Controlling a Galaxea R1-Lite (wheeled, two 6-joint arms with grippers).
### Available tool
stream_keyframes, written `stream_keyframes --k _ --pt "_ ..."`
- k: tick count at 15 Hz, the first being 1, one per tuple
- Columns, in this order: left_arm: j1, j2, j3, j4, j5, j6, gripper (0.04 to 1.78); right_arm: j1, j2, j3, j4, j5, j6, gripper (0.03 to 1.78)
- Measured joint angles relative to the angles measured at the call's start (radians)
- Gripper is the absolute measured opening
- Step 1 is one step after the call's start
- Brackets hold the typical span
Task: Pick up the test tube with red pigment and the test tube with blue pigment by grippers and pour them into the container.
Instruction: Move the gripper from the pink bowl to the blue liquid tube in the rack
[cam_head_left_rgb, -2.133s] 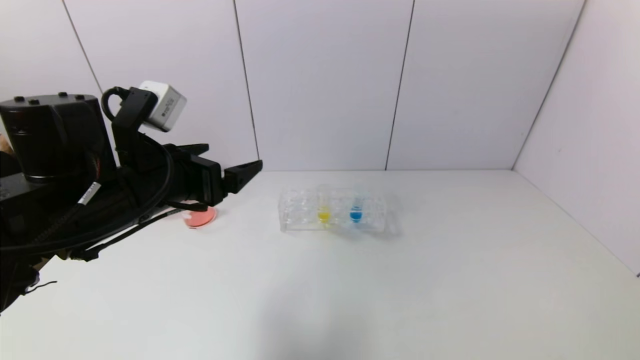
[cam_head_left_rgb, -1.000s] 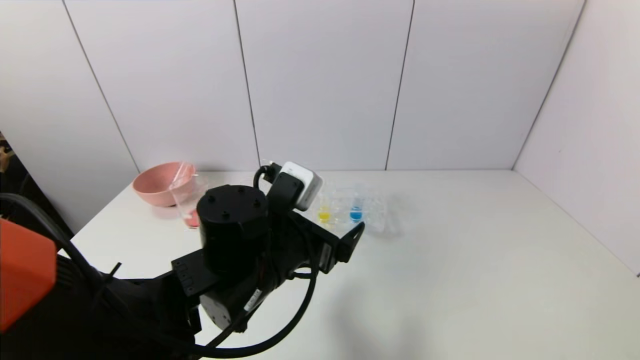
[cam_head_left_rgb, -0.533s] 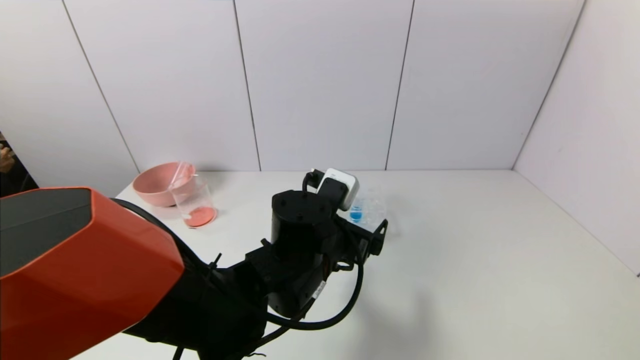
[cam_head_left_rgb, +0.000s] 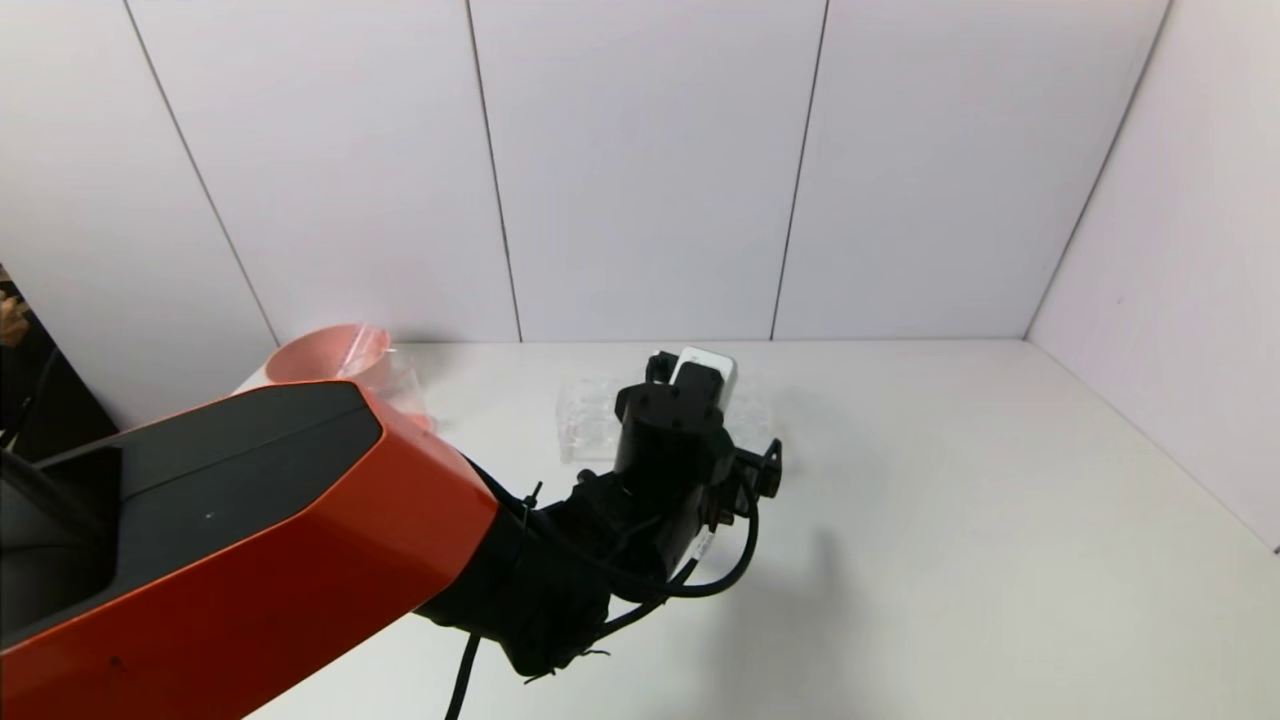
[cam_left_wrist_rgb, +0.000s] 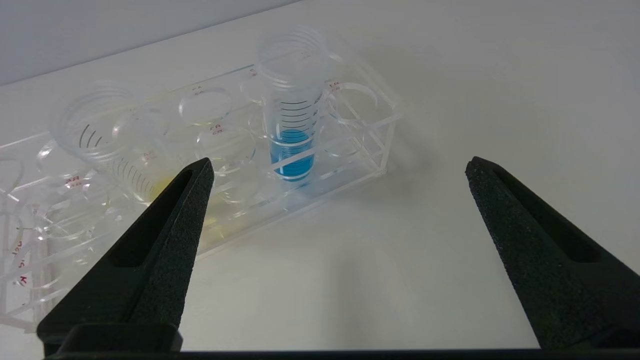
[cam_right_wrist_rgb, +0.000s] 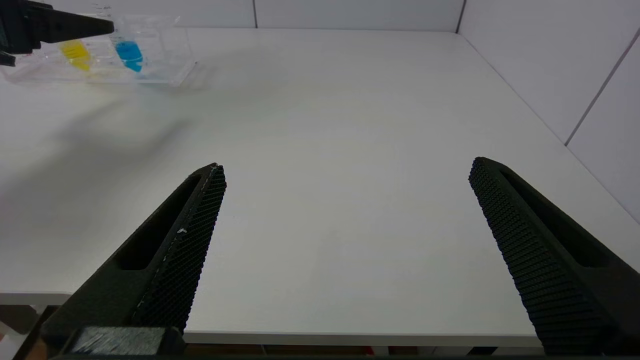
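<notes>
I will pick up the blue tube with my left gripper next, by its upper body below its rim (cam_left_wrist_rgb: 293, 96), because the clear rack (cam_left_wrist_rgb: 350, 150) surrounds the blue tube's lower half.
The test tube with blue pigment (cam_left_wrist_rgb: 292, 130) stands upright in the clear rack (cam_left_wrist_rgb: 350, 150). It also shows in the right wrist view (cam_right_wrist_rgb: 129, 52). My left gripper (cam_left_wrist_rgb: 339, 165) is open and empty, low over the table just in front of the rack, with the blue tube a little beyond its fingers and left of centre. In the head view the left wrist (cam_head_left_rgb: 670, 440) hides the tubes. The container (cam_head_left_rgb: 408, 385) is mostly hidden behind the left arm. No red-tipped tube shows. My right gripper (cam_right_wrist_rgb: 347, 167) is open and empty over the table's front edge.
A yellow-tipped tube (cam_left_wrist_rgb: 110, 140) stands in the same rack, next to the left finger (cam_left_wrist_rgb: 170, 225). The pink bowl (cam_head_left_rgb: 320, 358) sits at the back left with a clear tube leaning in it. The white table (cam_head_left_rgb: 950, 520) is walled at the back and right.
My left arm has swung from the far left, by the bowl and container, rightward to the rack, and now covers the yellow and blue tubes in the head view.
</notes>
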Motion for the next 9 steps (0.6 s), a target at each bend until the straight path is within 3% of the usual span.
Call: stream_keyframes --k 9 --pt "0.025 0.107 -0.201 0.074 0.057 -0.017 1.76 0.0 0.0 0.0 0.0 0.0 0.0 1.78"
